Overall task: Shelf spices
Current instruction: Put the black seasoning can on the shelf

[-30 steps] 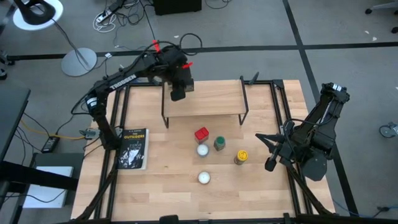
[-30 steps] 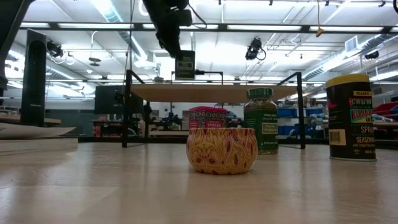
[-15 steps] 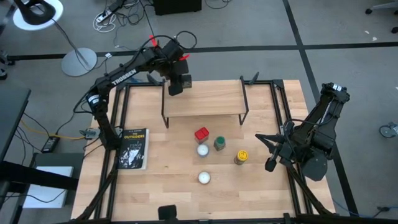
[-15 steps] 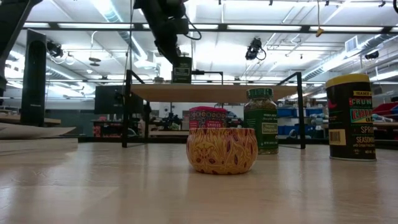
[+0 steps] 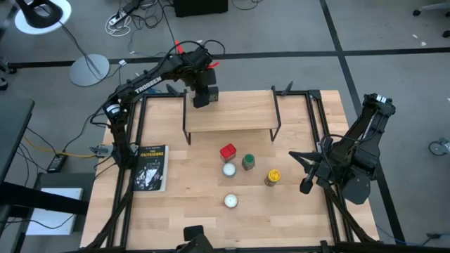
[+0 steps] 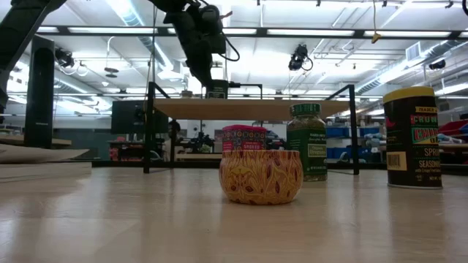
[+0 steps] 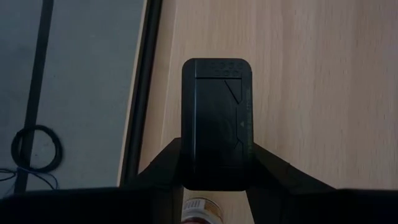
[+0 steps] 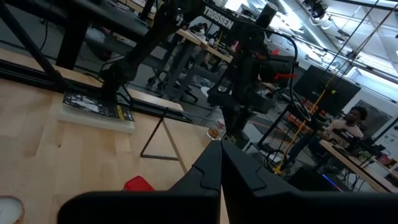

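The dark tin's base point(image 7: 216, 177) is at the shelf plank point(image 7: 298, 93), inside the plank's edge, so the robot's left gripper should open now.
My left gripper point(image 5: 202, 95) is shut on the dark square tin point(image 7: 216, 121) over the far left end of the shelf point(image 5: 232, 116). In the low view the tin point(image 6: 216, 90) hangs at the plank's top; whether it touches, I cannot tell. A tan jar point(image 8: 214, 132) stands on the shelf right by it. The red box point(image 5: 227, 152), the green-lidded jar point(image 5: 248, 162) and the yellow-lidded jar point(image 5: 273, 176) stand on the table in front of the shelf. My right gripper point(image 5: 307, 184) waits shut at the table's right edge. My left gripper pinches the tin between its two fingers, one on each of two opposite side walls point(image 7: 186, 158). The fingers come from above, slanting down. The tin stays upright, its lid up, below the fingers.
Two white round tins point(image 5: 228, 169) point(image 5: 230, 201) sit on the table near the spices; one shows patterned in the low view point(image 6: 261, 176). A book point(image 5: 150, 167) lies at the table's left. The shelf's middle and right part is bare wood.
My left gripper has carried the tin toward the table's far edge and down, from a little above the shelf to the height of its top. The tin has stayed upright in the hold.
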`<state>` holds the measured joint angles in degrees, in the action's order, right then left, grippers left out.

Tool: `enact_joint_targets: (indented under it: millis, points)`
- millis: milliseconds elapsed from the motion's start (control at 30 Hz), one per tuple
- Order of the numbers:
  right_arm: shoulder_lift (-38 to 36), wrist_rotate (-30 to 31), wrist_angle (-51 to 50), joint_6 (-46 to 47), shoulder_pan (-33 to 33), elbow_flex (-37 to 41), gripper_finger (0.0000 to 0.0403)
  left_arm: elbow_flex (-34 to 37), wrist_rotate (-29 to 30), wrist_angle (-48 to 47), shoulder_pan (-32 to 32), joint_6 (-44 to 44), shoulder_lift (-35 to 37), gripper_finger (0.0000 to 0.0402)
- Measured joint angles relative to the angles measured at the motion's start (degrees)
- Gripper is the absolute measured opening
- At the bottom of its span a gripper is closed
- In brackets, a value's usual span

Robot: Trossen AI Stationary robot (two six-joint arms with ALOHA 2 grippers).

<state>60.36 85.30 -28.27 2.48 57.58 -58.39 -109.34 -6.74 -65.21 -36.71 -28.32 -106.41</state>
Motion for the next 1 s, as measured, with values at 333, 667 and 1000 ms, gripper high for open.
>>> enact_joint_targets:
  millis: [333,667,1000]
  points:
    - [0.02,0.02,0.0,-0.04,0.0,0.0,0.0006,0.0,-1.66,-0.06,-1.53,0.02,0.01,0.0122]
    - [0.02,0.02,-0.02,-0.09,0.0,0.0,0.0007,0.0,-2.54,-1.22,-1.53,-0.7,0.02,0.0122]
    - [0.02,0.02,0.07,-0.09,0.0,0.0,0.0006,0.0,-2.54,-1.54,-1.55,-0.6,0.07,0.0122]
